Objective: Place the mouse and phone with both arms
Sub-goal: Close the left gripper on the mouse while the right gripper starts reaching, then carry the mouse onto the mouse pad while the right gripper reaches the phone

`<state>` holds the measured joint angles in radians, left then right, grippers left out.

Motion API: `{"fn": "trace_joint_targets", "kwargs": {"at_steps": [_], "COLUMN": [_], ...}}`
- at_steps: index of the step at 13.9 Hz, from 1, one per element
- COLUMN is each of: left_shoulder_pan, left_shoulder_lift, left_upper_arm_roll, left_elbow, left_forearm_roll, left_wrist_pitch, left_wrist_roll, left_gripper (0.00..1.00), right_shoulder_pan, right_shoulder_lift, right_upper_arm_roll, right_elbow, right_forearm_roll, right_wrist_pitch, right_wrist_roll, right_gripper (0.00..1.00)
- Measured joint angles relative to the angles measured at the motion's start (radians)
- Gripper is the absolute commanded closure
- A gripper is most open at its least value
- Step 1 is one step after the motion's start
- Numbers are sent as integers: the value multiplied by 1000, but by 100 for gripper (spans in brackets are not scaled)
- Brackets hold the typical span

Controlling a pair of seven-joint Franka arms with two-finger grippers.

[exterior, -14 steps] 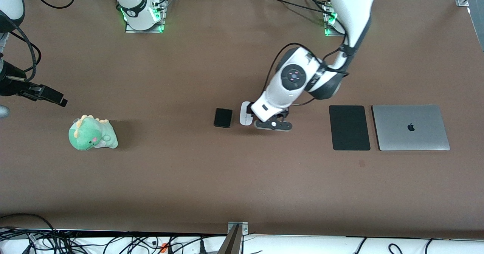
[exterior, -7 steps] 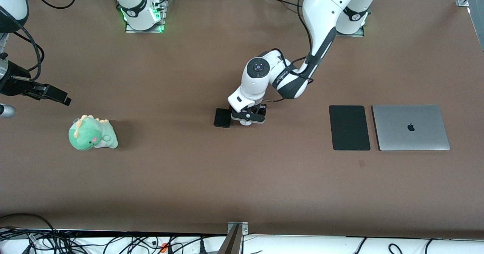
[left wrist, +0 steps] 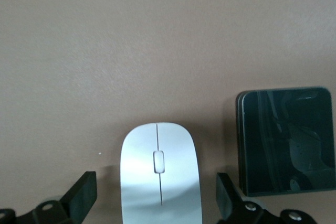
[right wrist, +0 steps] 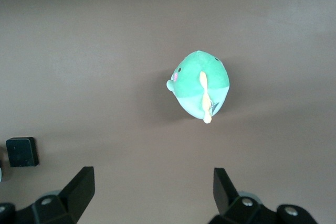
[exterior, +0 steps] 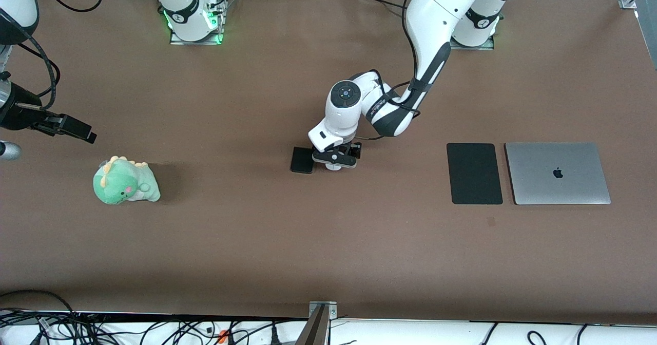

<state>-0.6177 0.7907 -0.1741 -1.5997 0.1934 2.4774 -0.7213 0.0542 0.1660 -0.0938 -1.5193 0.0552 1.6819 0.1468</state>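
Observation:
The white mouse has my fingers low by the table on both sides of it, so they would hold it if they closed now. My left gripper should close on the mouse.
The white mouse (left wrist: pixel 160 174) lies on the brown table beside the black phone (left wrist: pixel 286 141). My left gripper (left wrist: pixel 156 196) is open and low over the mouse, with one finger on each side of it and a gap to both. In the front view the left gripper (exterior: pixel 334 158) covers most of the mouse (exterior: pixel 334 168), and the phone (exterior: pixel 303 160) lies beside it toward the right arm's end. My right gripper (exterior: pixel 77 132) is open and empty, up over the table's right-arm end above the plush; it waits (right wrist: pixel 152 183). The phone also shows small in the right wrist view (right wrist: pixel 22 151).
A green plush dinosaur (exterior: pixel 126 180) sits near the right arm's end and shows in the right wrist view (right wrist: pixel 202 85). A flat black mouse pad (exterior: pixel 475 173) and a shut grey laptop (exterior: pixel 557 173) lie side by side toward the left arm's end.
My left gripper has swung from beside the mouse to straight over it and now straddles it. The mouse and phone have not moved. The right gripper has barely moved.

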Motion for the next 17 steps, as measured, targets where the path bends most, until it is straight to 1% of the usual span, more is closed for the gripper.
{"fn": "trace_joint_targets", "kwargs": {"at_steps": [1,2,3,4,5,6,7,10,11,13,16,17], "left_shoulder_pan": [-1,-2,-2,-2,-2,-2,-2,1,3,7,50,79], "left_shoulder_lift": [2,3,3,3,3,3,3,0,-9,-48,-162,-206], "left_upper_arm_roll": [0,0,0,0,1,1,1,6,8,12,19,21], "left_elbow": [0,0,0,0,0,0,1,9,18,41,59,59], "left_forearm_roll": [0,0,0,1,1,1,1,1,1,1,1,1], "left_wrist_pitch": [0,0,0,0,0,0,0,-9,-36,-133,-327,-395], "left_wrist_roll": [0,1,2,3,4,4,4,4,4,4,3,2], "left_gripper": [0,19,43,58,67,71,74,74,74,74,73,63], "right_shoulder_pan": [0,0,1,4,13,26,42,68,72,80,87,90], "right_shoulder_lift": [0,0,0,0,1,1,2,7,9,16,27,29], "right_upper_arm_roll": [0,0,0,1,2,2,3,3,3,3,3,3], "right_elbow": [0,0,0,0,0,0,0,-1,-1,-4,-7,-9], "right_forearm_roll": [0,0,0,0,0,0,0,-1,-1,-1,-1,-1], "right_wrist_pitch": [0,0,0,-1,-2,-5,-11,-34,-43,-54,-56,-57], "right_wrist_roll": [0,0,-1,-2,-2,-2,-2,-1,-1,-1,-1,-1], "right_gripper": [0,0,0,0,0,0,0,0,0,0,0,0]}}
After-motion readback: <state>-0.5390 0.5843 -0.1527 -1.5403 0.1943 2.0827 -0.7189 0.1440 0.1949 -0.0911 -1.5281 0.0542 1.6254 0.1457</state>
